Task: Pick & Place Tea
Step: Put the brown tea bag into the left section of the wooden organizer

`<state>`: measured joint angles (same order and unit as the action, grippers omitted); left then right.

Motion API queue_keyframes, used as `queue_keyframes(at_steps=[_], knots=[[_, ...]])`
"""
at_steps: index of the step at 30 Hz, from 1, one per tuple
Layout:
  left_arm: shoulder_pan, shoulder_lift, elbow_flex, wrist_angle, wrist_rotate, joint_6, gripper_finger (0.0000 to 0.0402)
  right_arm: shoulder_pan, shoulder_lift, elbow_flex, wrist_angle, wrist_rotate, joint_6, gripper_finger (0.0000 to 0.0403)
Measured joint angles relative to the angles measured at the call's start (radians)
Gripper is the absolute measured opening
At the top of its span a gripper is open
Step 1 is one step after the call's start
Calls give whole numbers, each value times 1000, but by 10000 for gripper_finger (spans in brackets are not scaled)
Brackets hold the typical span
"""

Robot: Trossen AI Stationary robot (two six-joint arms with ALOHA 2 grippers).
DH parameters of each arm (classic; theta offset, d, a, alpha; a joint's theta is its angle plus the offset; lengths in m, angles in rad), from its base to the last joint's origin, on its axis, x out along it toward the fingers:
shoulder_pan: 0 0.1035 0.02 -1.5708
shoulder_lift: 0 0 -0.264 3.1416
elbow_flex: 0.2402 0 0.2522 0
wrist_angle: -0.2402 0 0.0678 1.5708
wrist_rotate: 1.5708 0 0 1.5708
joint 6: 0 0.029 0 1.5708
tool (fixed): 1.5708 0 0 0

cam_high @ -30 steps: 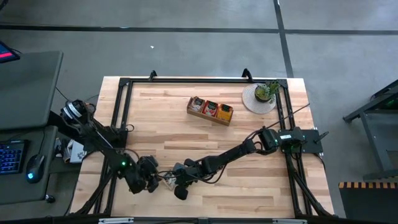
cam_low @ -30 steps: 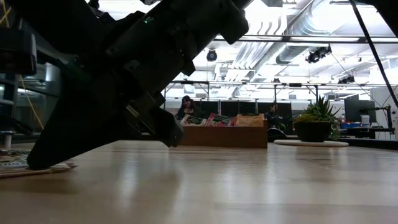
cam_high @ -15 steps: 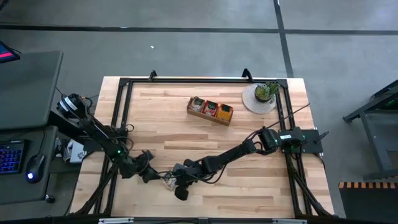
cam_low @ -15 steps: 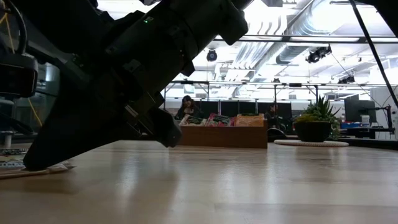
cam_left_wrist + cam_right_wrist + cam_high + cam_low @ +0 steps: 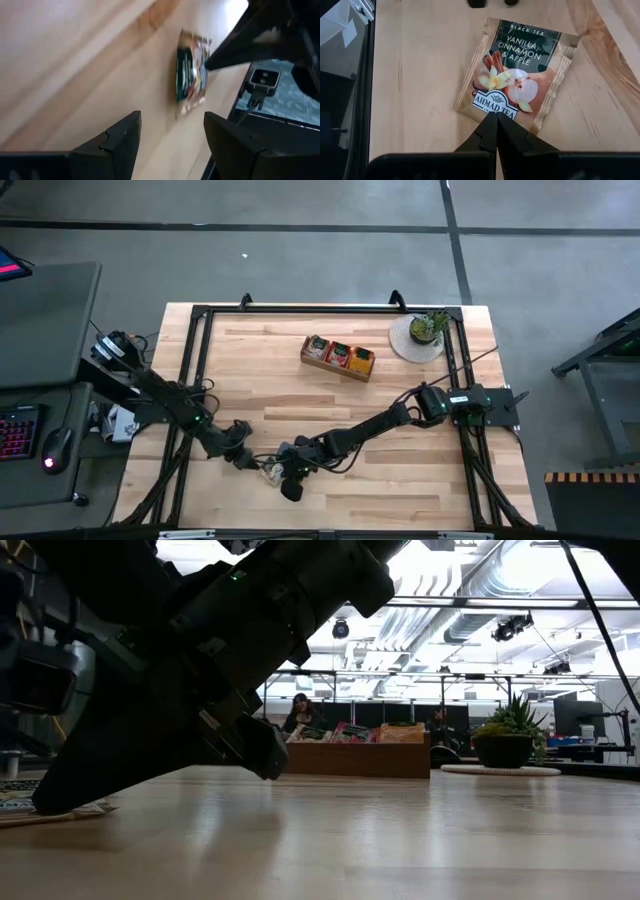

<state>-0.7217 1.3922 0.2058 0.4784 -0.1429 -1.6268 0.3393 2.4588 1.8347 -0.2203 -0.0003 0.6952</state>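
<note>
Both fingers of my left gripper stop short of the tea sachet. I should move them toward its printed label (image 5: 189, 74) before they close on the sachet.
A tea sachet (image 5: 520, 75) printed "Vanilla, Cinnamon & Apple" lies flat on the wooden table near its front left (image 5: 268, 471). My right gripper (image 5: 495, 120) is shut, its tips on the sachet's near edge; it reaches in from the table's right (image 5: 281, 470). My left gripper (image 5: 170, 135) stands open just left of the sachet (image 5: 191, 75), low over the table (image 5: 245, 458), with its fingers aimed at the sachet and nothing between them. The low view shows the sachet (image 5: 85, 808) under the right gripper's tip. My right gripper presses its shut fingertips (image 5: 490, 131) down on the sachet's edge with the brand label (image 5: 492, 101). The fingers slant down from the table's right. The sachet lies flat on the table.
The long wooden tray (image 5: 309, 358) with several sachets sits at the far middle of the table. A small potted plant (image 5: 428, 328) stands on a round mat at the far right. Black frame rails run along the table's edges. Bare wood lies between tray and grippers.
My left gripper has sunk lower and rolled about its wrist, staying open beside the sachet. My right gripper and the sachet have kept still.
</note>
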Motion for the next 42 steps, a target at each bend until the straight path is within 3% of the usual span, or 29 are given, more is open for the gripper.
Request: queue_keyframes(at_steps=[13,35,42], knots=[[115,0,0,-3,126,93,216,-13,1,0,12,2,-18,0],[114,9,5,-1,124,60,215,-84,6,-2,123,-13,-27,0],[113,10,6,-4,84,41,152,-85,6,-2,129,-18,-27,0]])
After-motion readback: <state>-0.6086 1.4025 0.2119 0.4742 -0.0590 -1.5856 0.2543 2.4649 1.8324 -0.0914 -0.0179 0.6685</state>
